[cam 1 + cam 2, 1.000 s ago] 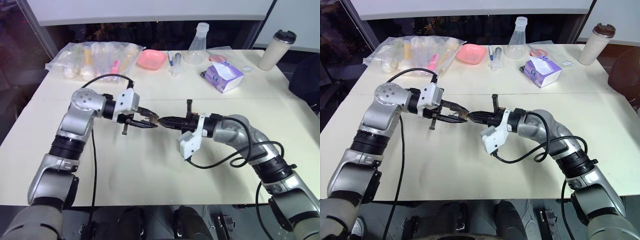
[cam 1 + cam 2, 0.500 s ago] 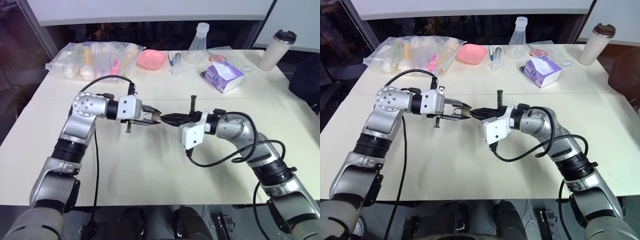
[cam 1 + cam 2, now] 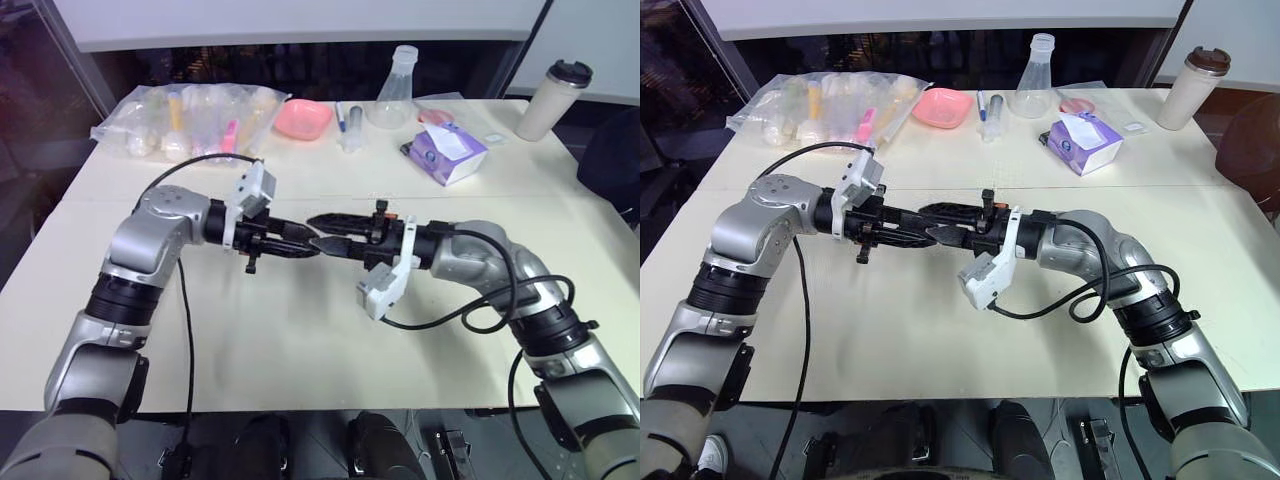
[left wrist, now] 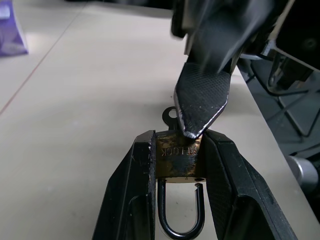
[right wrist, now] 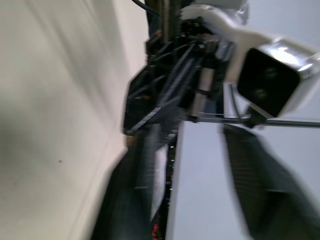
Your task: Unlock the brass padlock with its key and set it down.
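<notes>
My left gripper should let go of the brass padlock only after my right gripper closes on its body, because right now only my left gripper's fingers hold the padlock up above the table.
The brass padlock (image 4: 177,160) is clamped by its body between the fingers of my left gripper (image 4: 178,139), which is shut on it above the middle of the table (image 3: 300,330). Its dark shackle (image 4: 179,220) points back toward my wrist, and one leg's end looks free of the body. The key (image 4: 171,114) sticks out of the lock's far end, with just its small round head showing. My right gripper (image 3: 326,232) faces the left gripper (image 3: 306,243) tip to tip and is open. One right fingertip (image 4: 202,100) touches the lock's far edge.
Along the table's far side lie a clear plastic bag of bottles (image 3: 190,115), a pink dish (image 3: 303,118), a glass flask (image 3: 393,95), a purple tissue pack (image 3: 448,152) and a lidded cup (image 3: 553,100). Cables hang from both wrists.
My right gripper has opened, letting go at the lock's end, and lifted slightly so its fingers spread around the left gripper's tip. The left wrist has rolled, still holding the padlock.
</notes>
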